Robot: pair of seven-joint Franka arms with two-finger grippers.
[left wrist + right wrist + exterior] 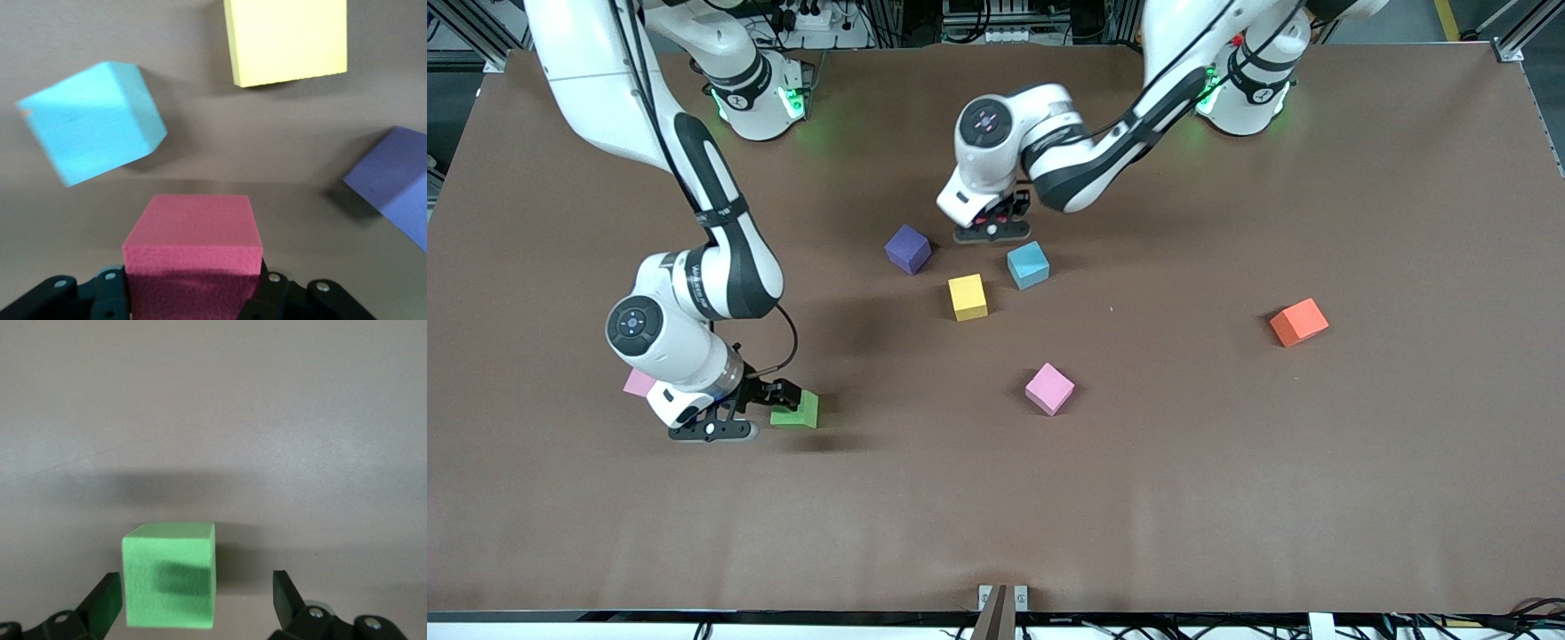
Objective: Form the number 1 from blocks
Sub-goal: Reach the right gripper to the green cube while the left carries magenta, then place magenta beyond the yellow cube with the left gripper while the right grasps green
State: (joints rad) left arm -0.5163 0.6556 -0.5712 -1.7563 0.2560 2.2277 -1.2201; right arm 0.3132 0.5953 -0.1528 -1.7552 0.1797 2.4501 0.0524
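I need to lower my right gripper about 5 cm first and then close it on the green block (pixel 794 416) (pixel 168 583), because its fingers are still too high to grip it.
My left gripper (pixel 994 224) is shut on a red block (pixel 193 243), low over the table between the purple block (pixel 908 248) and the blue block (pixel 1028 264). The yellow block (pixel 967 296) lies a little nearer the front camera. In the left wrist view the blue block (pixel 93 120), yellow block (pixel 287 40) and purple block (pixel 397 180) lie ahead of the red one. My right gripper (pixel 785 402) stands open above the green block (pixel 170 583), which sits nearer to one finger's side. A pink block (pixel 1049 388) and an orange block (pixel 1299 321) lie apart.
A second pink block (pixel 639 383) peeks out from under the right arm's wrist. The brown table (pixel 1227 498) stretches bare toward the front camera. Both arm bases stand along the table's back edge.
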